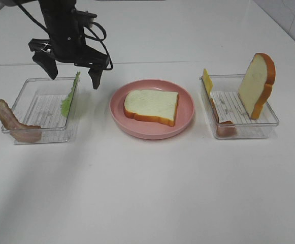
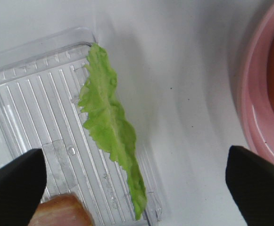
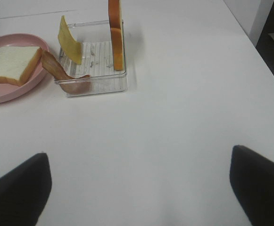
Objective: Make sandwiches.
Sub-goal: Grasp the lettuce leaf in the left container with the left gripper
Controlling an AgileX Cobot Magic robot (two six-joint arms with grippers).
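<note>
The left gripper pinches the lettuce's top edge [image 2: 136,181] next, as the lettuce leans on the clear tray's side [image 2: 151,181] and its thin top edge stands up.
One white bread slice [image 1: 151,105] with orange-brown crust lies flat on the pink plate [image 1: 185,124]. The green lettuce [image 1: 70,96] leans on the right wall of the left clear tray [image 1: 40,107]; a brown bacon strip [image 1: 12,122] hangs over that tray's left front corner. My left gripper [image 1: 72,71] hovers open just above the lettuce [image 2: 111,127], nothing between its fingers [image 2: 14,183]. The right tray [image 1: 243,127] holds an upright bread slice [image 1: 256,84], yellow cheese [image 1: 207,81] and another bacon strip [image 1: 223,124]. My right gripper [image 3: 137,188] is open over bare table, well short of that tray [image 3: 94,84].
The pink plate [image 2: 259,117] lies close to the right of the left tray [image 2: 33,117]. In the right wrist view the cheese [image 3: 70,47] and bacon [image 3: 61,75] lean at the tray's plate side, and the bread [image 3: 115,33] stands at its other side. White table stretches in front.
</note>
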